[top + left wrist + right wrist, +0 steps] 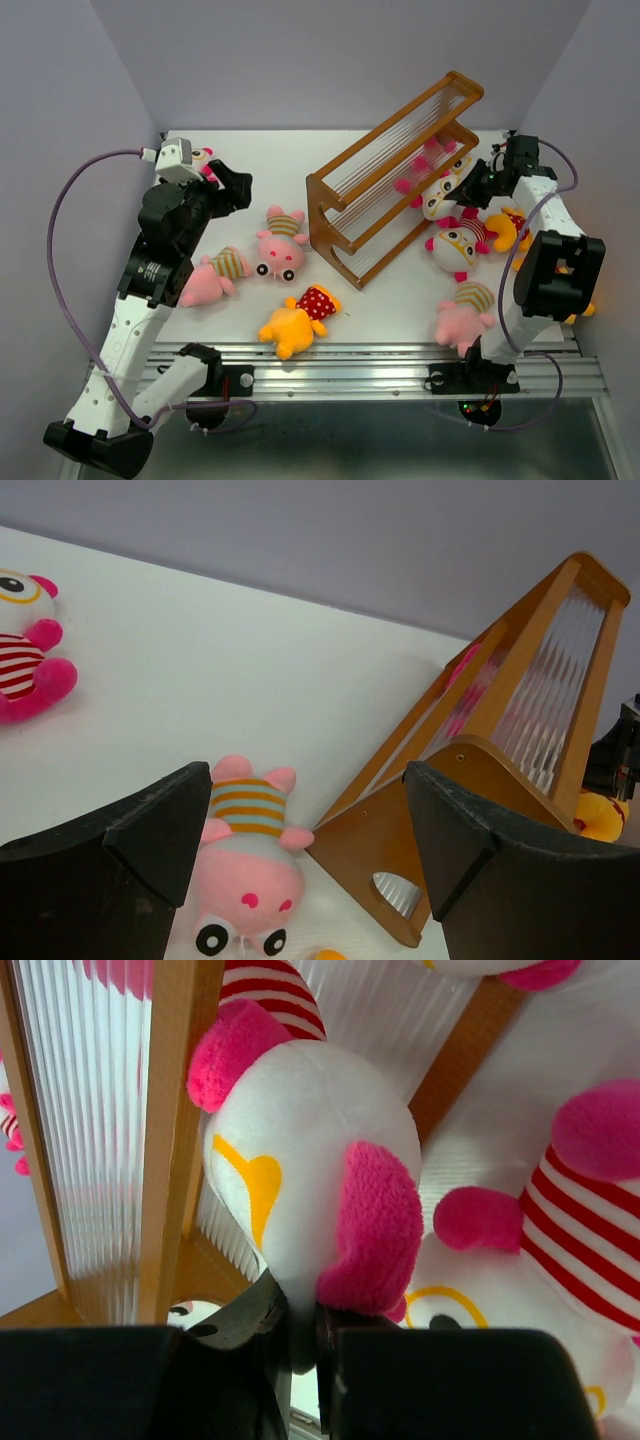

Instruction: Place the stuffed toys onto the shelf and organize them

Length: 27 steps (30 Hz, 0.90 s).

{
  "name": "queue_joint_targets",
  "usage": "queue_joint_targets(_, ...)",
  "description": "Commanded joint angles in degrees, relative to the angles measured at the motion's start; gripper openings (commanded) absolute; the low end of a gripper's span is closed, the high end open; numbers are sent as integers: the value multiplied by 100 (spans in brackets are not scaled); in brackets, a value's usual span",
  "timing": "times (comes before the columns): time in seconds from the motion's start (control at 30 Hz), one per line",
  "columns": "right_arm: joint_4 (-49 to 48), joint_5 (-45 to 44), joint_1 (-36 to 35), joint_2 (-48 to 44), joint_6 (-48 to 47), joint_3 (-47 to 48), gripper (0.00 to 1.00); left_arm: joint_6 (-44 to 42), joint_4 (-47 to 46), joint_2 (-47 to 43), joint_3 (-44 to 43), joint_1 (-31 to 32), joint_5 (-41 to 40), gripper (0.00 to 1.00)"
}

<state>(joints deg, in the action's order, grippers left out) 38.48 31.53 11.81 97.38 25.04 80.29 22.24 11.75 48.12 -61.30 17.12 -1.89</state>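
Note:
My right gripper should keep holding the white-faced toy and move it about 6 cm outward and about 3 cm down into the shelf (385, 190) before letting go, since its head hangs over the lower level's front bar and would come down short.
The orange-brown shelf (385, 190) stands diagonally at the table's middle right; it also shows in the left wrist view (520, 720) and the right wrist view (170, 1110). My right gripper (472, 185) is shut on a white-faced toy (310, 1150) by its head and holds it against the shelf's lower tier (440, 195). My left gripper (235, 190) is open and empty, with its fingers (150, 830) above a pink striped toy (245, 865). That pink toy (280, 240) lies just left of the shelf's end panel. A pink-limbed toy (430, 160) lies inside the shelf.
On the left lie a second pink toy (215, 275), a yellow-orange toy (297, 320) and a white-faced toy (205, 160) behind the left arm. On the right lie a white-faced toy (458, 245), a yellow toy (510, 230) and a pink toy (465, 312).

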Motion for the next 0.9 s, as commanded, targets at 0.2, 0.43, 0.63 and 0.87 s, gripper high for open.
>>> queue_joint_targets(0.2, -2264, 73, -381, 26, 10, -461, 1, 61, -32, -92, -75, -43, -145, 89)
queue_joint_targets(0.43, -2828, -279, -496, 377, -157, -462, 1, 53, 29, -66, -110, -43, -189, 89)
queue_joint_targets(0.63, -2820, -525, -496, 492, -420, -444, 8, 52, 82, -92, -84, -51, -259, 89)
queue_joint_targets(0.87, -2706, -674, -496, 352, -491, -549, 13, 70, 56, -118, -5, -43, -268, 89)
